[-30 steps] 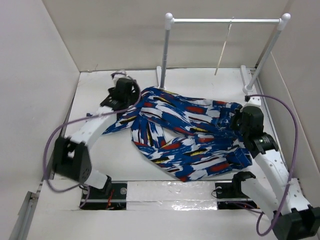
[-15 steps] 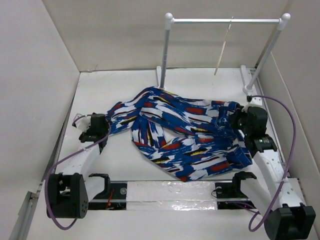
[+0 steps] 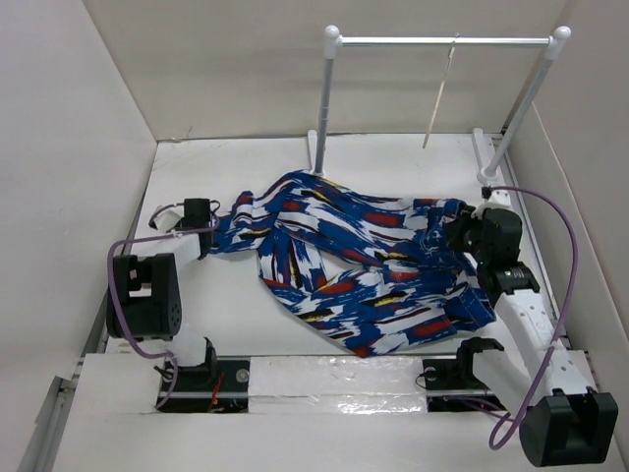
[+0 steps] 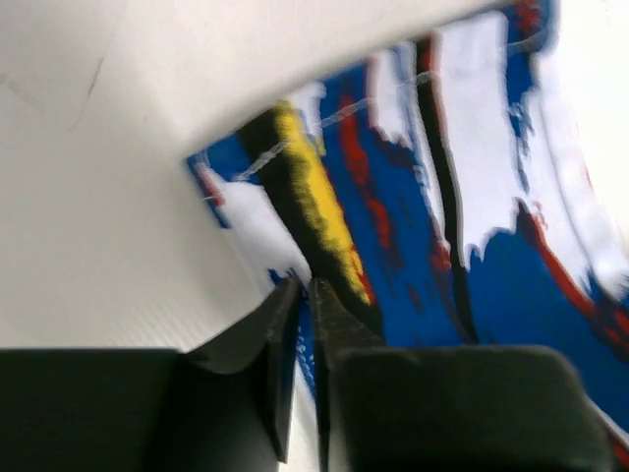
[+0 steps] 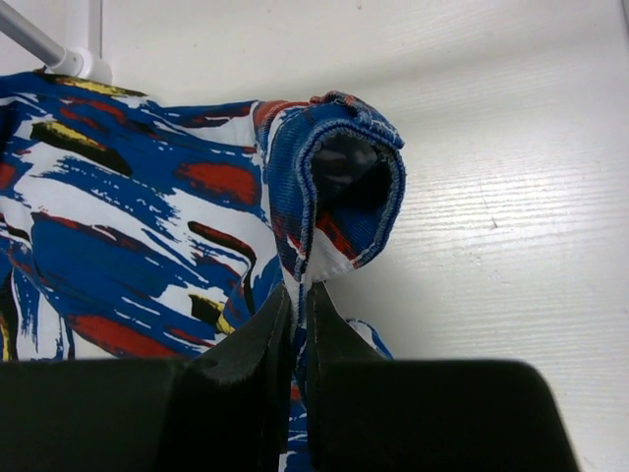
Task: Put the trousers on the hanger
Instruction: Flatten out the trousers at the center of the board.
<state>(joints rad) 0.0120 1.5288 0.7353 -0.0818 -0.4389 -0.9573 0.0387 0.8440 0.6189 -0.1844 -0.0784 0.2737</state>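
Note:
The trousers [image 3: 354,261] lie crumpled with empty table beyond, and their folded edge would rest slightly short if released now. My right gripper should keep holding the trousers' edge and move it about 5 cm to the right and about 4 cm outward first, then let go.
The trousers [image 3: 354,261], royal blue with white, red, black and yellow streaks, lie crumpled across the middle of the table. My left gripper [image 3: 208,224] is at their left end. In the left wrist view it [image 4: 305,287] is shut on a thin edge of the cloth [image 4: 472,197]. My right gripper [image 3: 460,232] is at their right end. In the right wrist view it [image 5: 300,293] is shut on a folded, stitched edge of the trousers [image 5: 128,197]. The hanger [image 3: 439,98], thin and pale, dangles edge-on from the rail at the back right, apart from both grippers.
A white tubular rack [image 3: 442,41] with ball-capped posts stands at the back; its foot [image 5: 69,61] shows in the right wrist view. White walls [image 3: 88,147] close in the table on the left, back and right. Purple cables [image 3: 565,285] loop off both arms.
My left arm swung down to the left side of the table, then shut on the left end of the trousers. The right gripper has kept its hold and barely moved.

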